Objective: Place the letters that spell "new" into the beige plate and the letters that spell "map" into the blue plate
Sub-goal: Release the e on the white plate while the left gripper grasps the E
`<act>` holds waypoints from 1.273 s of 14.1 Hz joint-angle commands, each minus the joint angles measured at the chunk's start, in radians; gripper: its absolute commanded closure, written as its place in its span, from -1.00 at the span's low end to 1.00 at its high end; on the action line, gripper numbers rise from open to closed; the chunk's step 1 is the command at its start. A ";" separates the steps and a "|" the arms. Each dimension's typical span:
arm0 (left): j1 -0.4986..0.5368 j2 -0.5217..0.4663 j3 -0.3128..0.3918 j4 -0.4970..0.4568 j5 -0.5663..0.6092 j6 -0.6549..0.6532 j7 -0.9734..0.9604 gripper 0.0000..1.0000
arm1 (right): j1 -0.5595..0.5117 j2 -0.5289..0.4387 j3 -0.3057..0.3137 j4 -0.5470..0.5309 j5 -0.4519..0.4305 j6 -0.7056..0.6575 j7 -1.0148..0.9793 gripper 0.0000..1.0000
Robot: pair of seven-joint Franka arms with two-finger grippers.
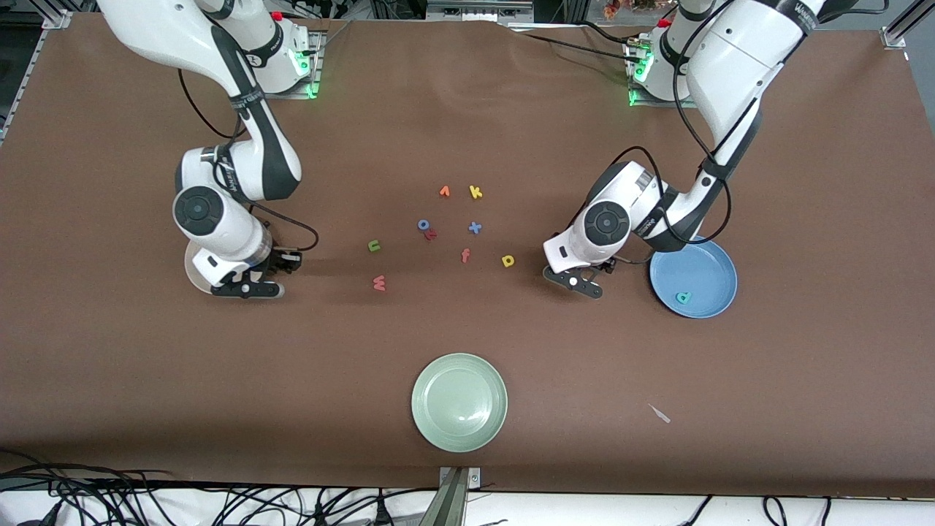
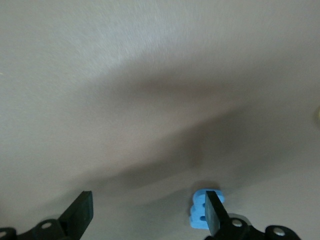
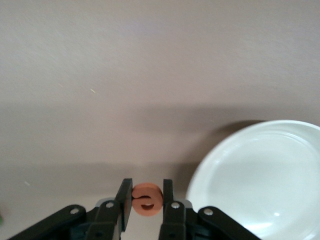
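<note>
My left gripper shifts right in the left wrist view next, before it closes on the blue m, because the m sits under its right finger.
My right gripper is shut on the orange e, just beside the rim of the beige plate. That plate is mostly hidden under the right hand in the front view. My left gripper is open over the cloth beside the blue plate, which holds the teal p. The blue m sits against one left finger, partly covered by it. On the cloth mid-table lie the green n, pinkish w and yellow a.
Other loose letters lie mid-table: orange v, yellow k, blue o, a red letter, a blue cross-shaped letter and red-orange f. A pale green plate stands nearest the front camera.
</note>
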 commanded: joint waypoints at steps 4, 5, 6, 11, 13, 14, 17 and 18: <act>-0.033 -0.014 -0.009 -0.015 0.036 0.012 -0.012 -0.95 | 0.001 -0.090 -0.101 -0.140 0.040 0.006 -0.211 0.58; -0.036 -0.012 -0.009 -0.015 0.037 0.012 -0.015 -0.95 | 0.001 -0.087 -0.117 -0.143 0.043 0.006 -0.243 0.56; -0.046 -0.012 -0.009 -0.020 0.038 0.012 -0.015 -0.94 | 0.000 -0.078 -0.123 -0.140 0.043 0.006 -0.260 0.50; -0.061 -0.012 -0.009 -0.043 0.054 0.010 0.000 0.20 | -0.006 -0.054 -0.118 -0.091 0.167 -0.038 -0.259 -1.00; -0.050 -0.014 -0.009 -0.040 0.054 0.007 0.000 0.80 | 0.018 -0.052 -0.112 -0.065 0.209 -0.060 -0.220 -1.00; -0.046 -0.017 -0.009 -0.038 0.054 0.004 0.000 0.97 | 0.030 -0.051 -0.109 -0.057 0.209 -0.060 -0.185 -1.00; -0.027 -0.043 -0.007 -0.017 0.053 -0.027 0.051 1.00 | 0.090 -0.032 -0.088 -0.014 0.210 -0.058 -0.084 -1.00; -0.008 -0.055 -0.006 0.003 0.053 -0.053 0.113 0.99 | 0.110 -0.023 -0.082 0.001 0.210 -0.057 -0.032 -1.00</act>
